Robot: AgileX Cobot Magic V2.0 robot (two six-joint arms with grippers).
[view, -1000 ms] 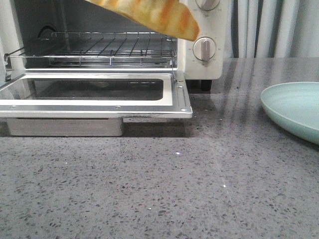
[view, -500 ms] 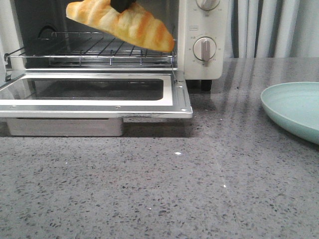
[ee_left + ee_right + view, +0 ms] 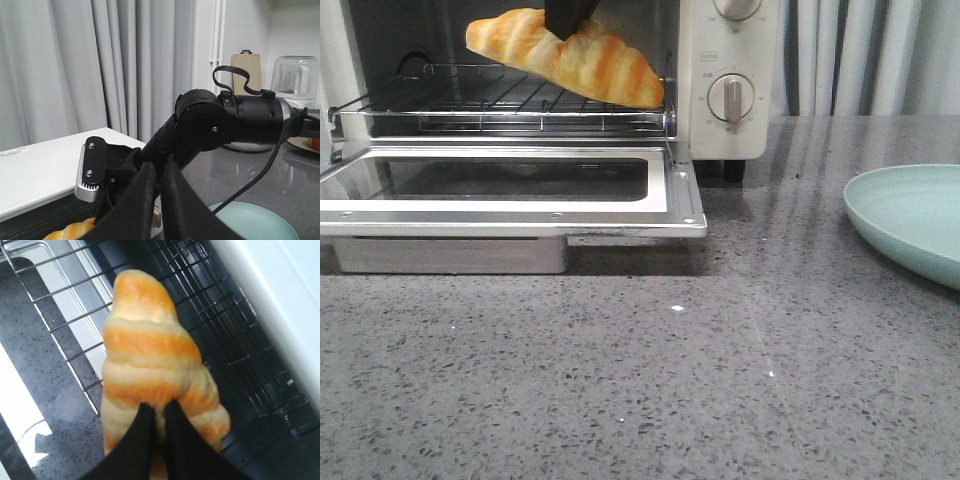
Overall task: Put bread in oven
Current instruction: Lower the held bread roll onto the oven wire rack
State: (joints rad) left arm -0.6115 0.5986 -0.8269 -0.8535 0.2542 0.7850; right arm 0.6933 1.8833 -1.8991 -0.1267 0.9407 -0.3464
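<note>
The bread's lower end (image 3: 635,90) dips over the wire rack (image 3: 500,95) inside the oven's opening, so it is time for my right gripper to release the bread.
The bread (image 3: 570,58), a golden-orange striped roll, hangs tilted just above the wire rack (image 3: 500,95) in the mouth of the cream-white oven (image 3: 730,120). Its right end dips close to the rack's front edge. My right gripper (image 3: 568,25) comes down from above and is shut on the bread's middle. In the right wrist view the black fingers (image 3: 145,425) pinch the bread (image 3: 150,355) over the rack (image 3: 215,315). My left gripper (image 3: 159,166) is held high beside the oven, shut with nothing in it, facing the right arm (image 3: 220,125).
The oven's glass door (image 3: 520,205) lies dropped open, level, jutting toward me over the grey stone counter (image 3: 650,380). Two round knobs (image 3: 730,98) sit on the oven's right panel. A pale teal plate (image 3: 910,215) stands at the right.
The right gripper has carried the bread down and to the left, from above the oven's knob side into the oven's opening over the rack.
</note>
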